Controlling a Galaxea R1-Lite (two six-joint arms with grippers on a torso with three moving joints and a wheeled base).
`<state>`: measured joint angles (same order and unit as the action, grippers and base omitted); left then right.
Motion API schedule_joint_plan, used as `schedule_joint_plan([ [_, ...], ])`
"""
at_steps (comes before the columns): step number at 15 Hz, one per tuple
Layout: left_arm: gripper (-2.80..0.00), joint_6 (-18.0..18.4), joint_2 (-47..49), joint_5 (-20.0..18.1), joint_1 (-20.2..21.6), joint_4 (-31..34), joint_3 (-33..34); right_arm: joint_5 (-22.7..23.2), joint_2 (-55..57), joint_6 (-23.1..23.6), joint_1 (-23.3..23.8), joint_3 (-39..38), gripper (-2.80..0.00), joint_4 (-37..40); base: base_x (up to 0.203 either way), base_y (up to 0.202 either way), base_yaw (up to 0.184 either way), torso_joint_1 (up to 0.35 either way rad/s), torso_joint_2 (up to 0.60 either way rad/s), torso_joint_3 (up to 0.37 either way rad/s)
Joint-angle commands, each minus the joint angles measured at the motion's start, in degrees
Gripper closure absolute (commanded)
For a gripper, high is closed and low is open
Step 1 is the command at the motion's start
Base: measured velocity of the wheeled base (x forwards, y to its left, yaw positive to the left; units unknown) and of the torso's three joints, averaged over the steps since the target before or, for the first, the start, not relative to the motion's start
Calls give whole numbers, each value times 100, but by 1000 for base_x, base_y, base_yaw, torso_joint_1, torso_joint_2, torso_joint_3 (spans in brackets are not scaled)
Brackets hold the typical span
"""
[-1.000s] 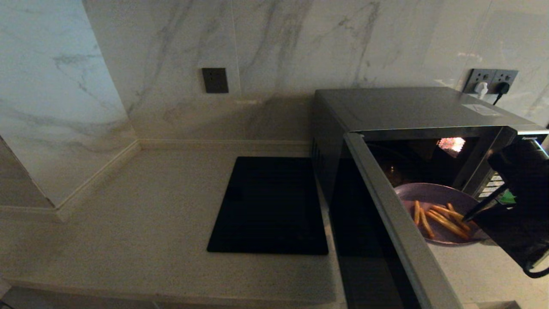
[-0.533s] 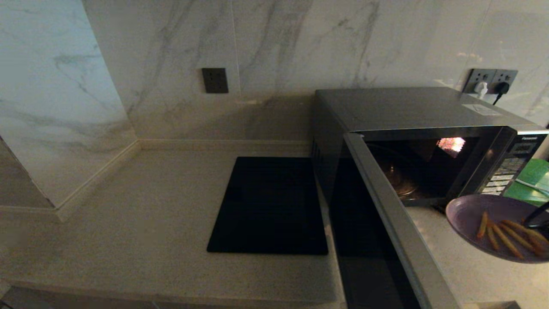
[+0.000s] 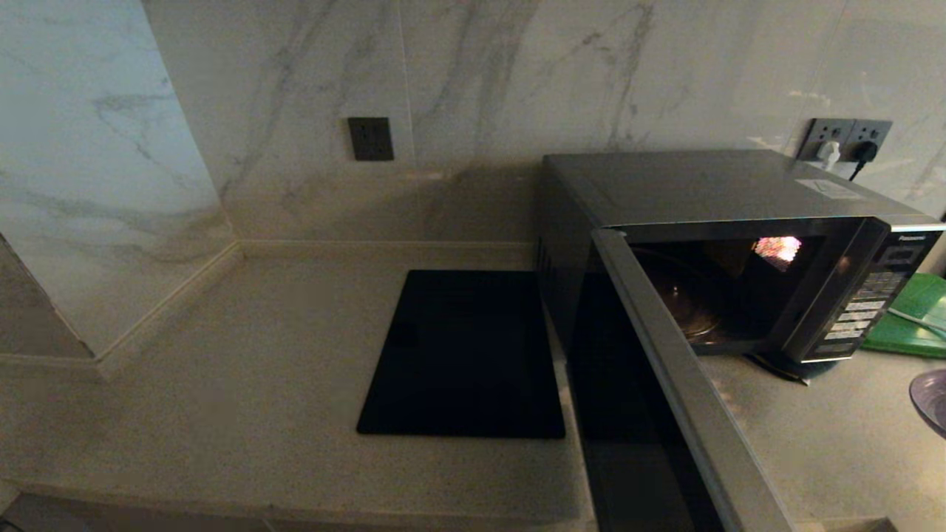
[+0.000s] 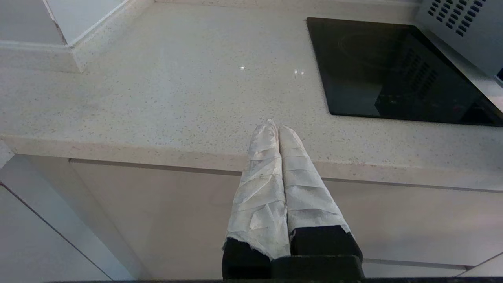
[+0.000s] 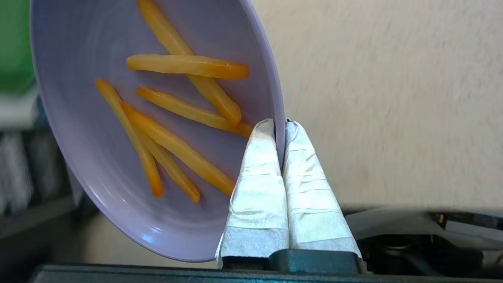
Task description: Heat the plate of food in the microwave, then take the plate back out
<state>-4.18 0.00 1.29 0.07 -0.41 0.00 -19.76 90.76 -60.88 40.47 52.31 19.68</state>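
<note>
My right gripper should keep holding the plate of food and lower it about 11 cm first, until the plate's bottom sits flat, and only then let go. The plate is still tilted, and its lower edge [image 3: 928,423] hangs over the speckled counter.
The lavender plate of food [image 5: 98,129] carries several orange-yellow sticks, and my right gripper [image 5: 279,126] is shut on its rim. In the head view only a sliver of that plate [image 3: 933,399] shows at the right edge, above the counter; the right gripper itself is out of that view. The dark grey microwave [image 3: 709,192] stands at the right with its door [image 3: 665,414] swung wide open, its cavity lit and holding no plate. My left gripper [image 4: 278,127] is shut on nothing, parked over the counter's front edge.
A flat black slab [image 3: 465,355] lies on the speckled counter [image 3: 259,384] left of the microwave. A green board [image 3: 913,318] sits beyond the microwave's right side. Marble walls close the back and left. Wall sockets [image 3: 846,140] are behind the microwave.
The right gripper has carried the plate from the microwave's mouth out to the right, almost out of the head view. The left arm has not moved.
</note>
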Motion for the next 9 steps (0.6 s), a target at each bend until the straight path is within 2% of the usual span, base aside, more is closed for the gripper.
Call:
schedule_joint_plan([
  [1, 0, -4, 3, 3, 1, -2, 0, 17, 953, -6, 376, 257, 0, -46, 0, 0, 0, 0, 0, 0],
  [6, 0, -4, 1, -6, 1, -2, 0, 364, 2253, 38, 677, 1061, 0, -85, 0, 0, 0, 0, 0, 0],
  [9, 0, -4, 8, 3, 1, -2, 0, 401, 2744, 44, 751, 1355, 0, -87, 0, 0, 0, 0, 0, 0],
])
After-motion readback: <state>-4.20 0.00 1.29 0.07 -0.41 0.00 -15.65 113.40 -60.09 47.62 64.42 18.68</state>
